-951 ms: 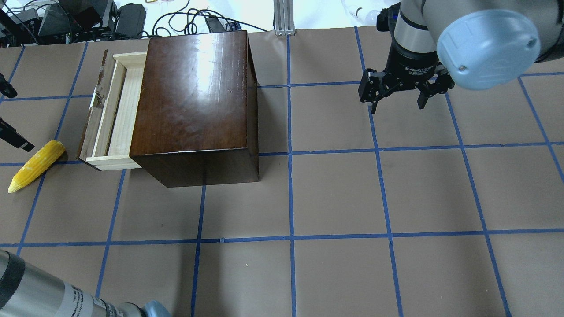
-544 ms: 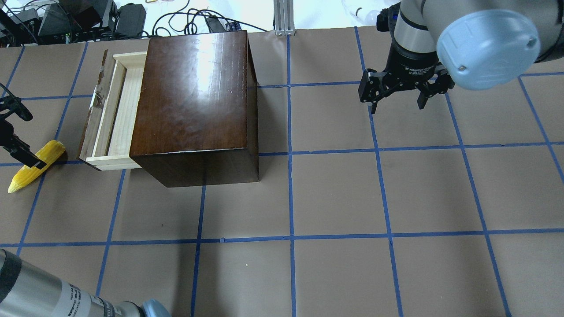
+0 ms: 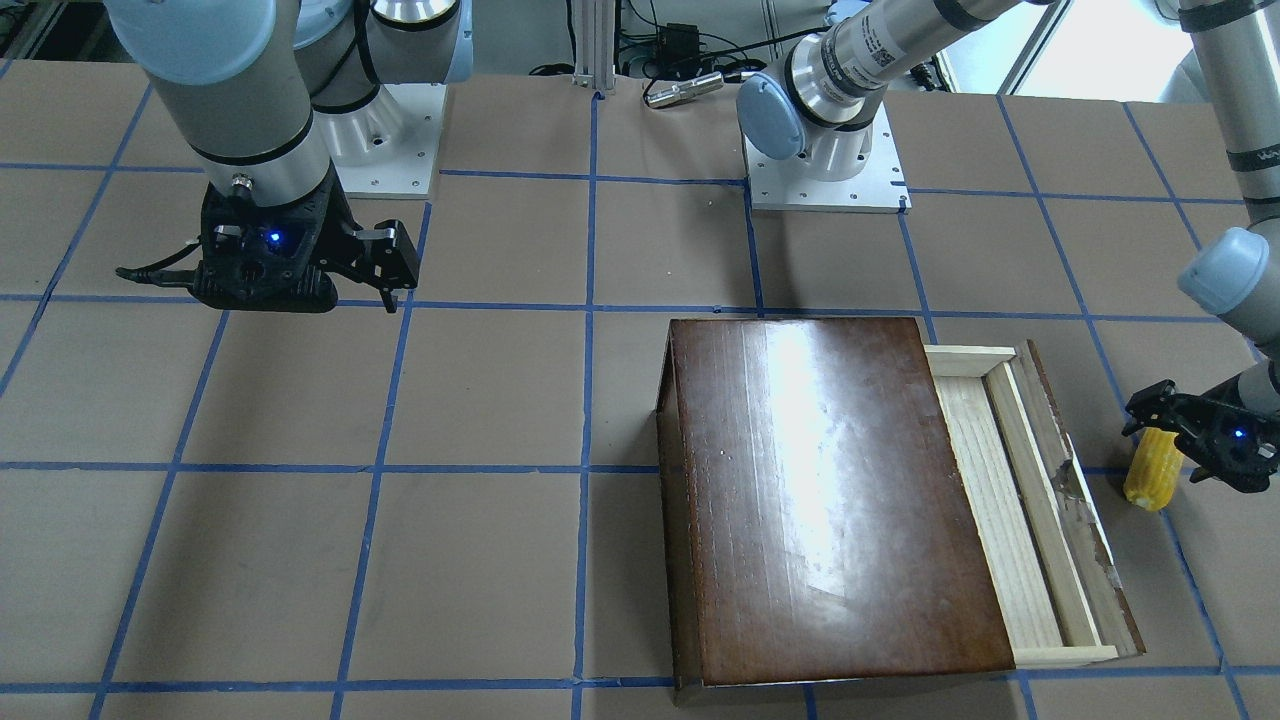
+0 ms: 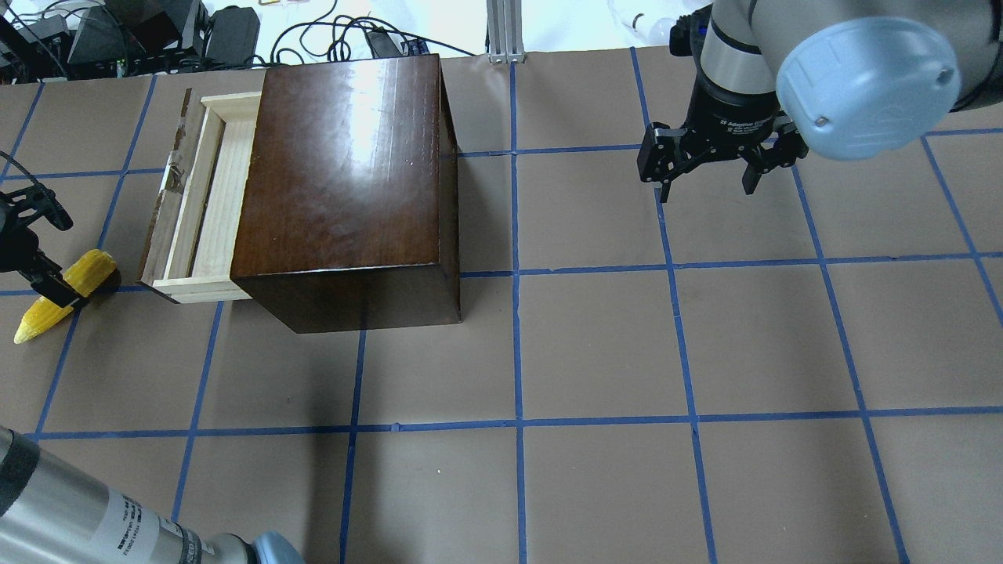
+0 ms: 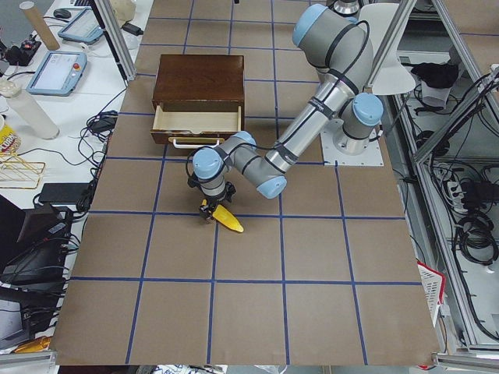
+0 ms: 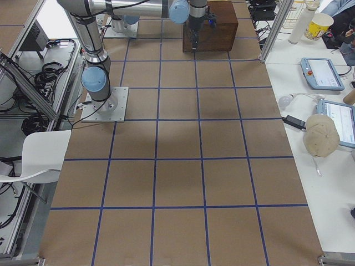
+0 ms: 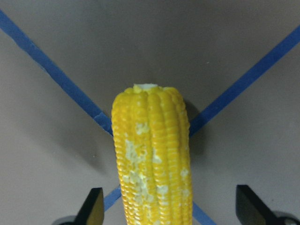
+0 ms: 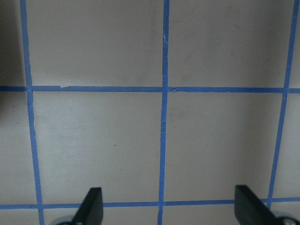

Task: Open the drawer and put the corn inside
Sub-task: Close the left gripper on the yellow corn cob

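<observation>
My left gripper grabs the yellow corn around its middle (image 3: 1152, 468) next, then puts the corn inside the drawer (image 3: 1010, 500).
The yellow corn (image 4: 86, 272) lies on the table left of the dark-brown box (image 4: 345, 180), whose pale wood drawer (image 4: 205, 196) is pulled part way out. My left gripper (image 4: 56, 257) is open and low over the corn, one finger on each side of its middle. In the left wrist view the corn (image 7: 152, 154) sits between the spread fingertips (image 7: 95, 206), not clamped. In the front view the corn (image 3: 1150, 478) shows beside the left gripper (image 3: 1172, 440) and the drawer (image 3: 1010, 500). My right gripper (image 4: 705, 184) hangs open and empty over bare table at the far right.
The table is brown paper with a blue tape grid. Cables and electronics (image 4: 157, 31) lie beyond the far edge behind the box. The right wrist view shows only bare grid under the open right gripper (image 8: 171, 211).
My left gripper has moved in from the left edge and come down over the corn, its fingers now straddling it. The corn, drawer and right arm have not moved.
</observation>
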Available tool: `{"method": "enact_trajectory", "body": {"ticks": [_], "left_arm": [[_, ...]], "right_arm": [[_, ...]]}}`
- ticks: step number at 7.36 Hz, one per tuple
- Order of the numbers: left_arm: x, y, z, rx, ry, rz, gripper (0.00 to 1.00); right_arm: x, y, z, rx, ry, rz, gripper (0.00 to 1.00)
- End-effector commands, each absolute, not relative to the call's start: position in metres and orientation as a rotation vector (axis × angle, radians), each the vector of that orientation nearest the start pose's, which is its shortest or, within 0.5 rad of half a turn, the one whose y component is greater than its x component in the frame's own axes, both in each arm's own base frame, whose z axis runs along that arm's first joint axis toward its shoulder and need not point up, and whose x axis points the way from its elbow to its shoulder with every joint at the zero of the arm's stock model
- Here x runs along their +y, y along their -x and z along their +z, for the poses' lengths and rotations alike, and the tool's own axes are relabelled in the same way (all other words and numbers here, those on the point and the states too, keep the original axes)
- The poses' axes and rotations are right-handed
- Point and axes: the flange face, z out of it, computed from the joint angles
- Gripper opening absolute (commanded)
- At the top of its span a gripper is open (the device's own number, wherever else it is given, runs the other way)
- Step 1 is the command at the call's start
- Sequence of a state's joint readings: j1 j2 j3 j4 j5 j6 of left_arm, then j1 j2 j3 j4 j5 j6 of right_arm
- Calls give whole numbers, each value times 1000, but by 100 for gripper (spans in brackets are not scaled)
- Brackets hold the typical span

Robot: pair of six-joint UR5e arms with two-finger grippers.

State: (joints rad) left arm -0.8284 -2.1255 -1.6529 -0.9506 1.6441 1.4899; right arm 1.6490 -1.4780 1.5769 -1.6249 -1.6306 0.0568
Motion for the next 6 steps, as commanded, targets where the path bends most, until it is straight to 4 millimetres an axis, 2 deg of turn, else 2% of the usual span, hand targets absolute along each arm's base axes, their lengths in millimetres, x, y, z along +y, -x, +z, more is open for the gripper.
{"method": "enact_trajectory", "body": {"ticks": [1, 2, 3, 4, 6], "left_arm": [[-557, -341, 181, 2908, -1144, 126, 34], [-557, -341, 181, 2908, -1144, 128, 9], [-558, -341, 185, 2908, -1133, 119, 0], [-562, -345, 197, 2893, -1110, 103, 0], [-580, -348, 242, 2847, -1094, 66, 0]], "right_arm": [[-513, -168, 443, 3203, 37, 67, 100], [-513, -168, 443, 3203, 37, 65, 100], [-513, -168, 444, 3203, 36, 62, 100], [-513, -168, 444, 3203, 37, 65, 100], [-513, -168, 444, 3203, 36, 62, 100]]}}
